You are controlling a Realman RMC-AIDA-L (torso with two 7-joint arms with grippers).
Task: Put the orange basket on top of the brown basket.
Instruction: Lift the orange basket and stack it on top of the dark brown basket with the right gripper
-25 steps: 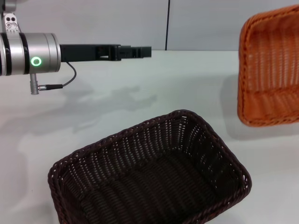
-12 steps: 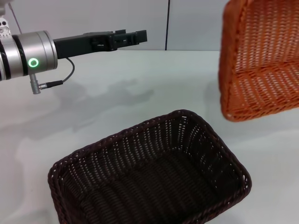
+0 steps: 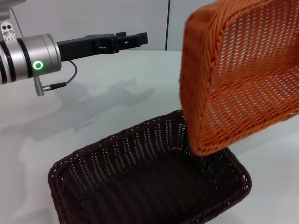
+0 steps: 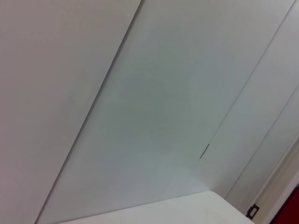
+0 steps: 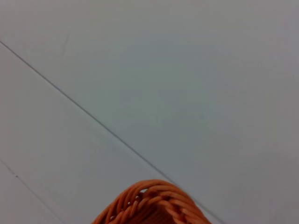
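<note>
The orange basket (image 3: 243,79) is tilted high above the brown basket's rim (image 3: 112,140) in the head view. The robot's right gripper needs to keep holding the orange basket until the orange basket is lower.
The orange basket (image 3: 243,79) hangs tilted in the air at the right of the head view, its open side facing me. Its lowest corner sits over the far right part of the brown basket (image 3: 93,147), which lies flat on the table in front of me. Whether the two touch I cannot tell. A corner of the orange basket's braided rim (image 5: 154,205) shows in the right wrist view. My right gripper is out of sight in every view. The left gripper (image 3: 140,38) is held out level at the upper left, well above the table and away from both baskets.
The white table (image 3: 117,102) spreads behind and to the left of the brown basket. A grey wall panel (image 3: 93,18) stands behind it. The left arm's silver wrist (image 3: 32,58) with a green light and a cable sits at the far left.
The orange basket has swung left and down from the right edge until it overlaps the brown basket's far right corner. The left arm has risen slightly and tilted.
</note>
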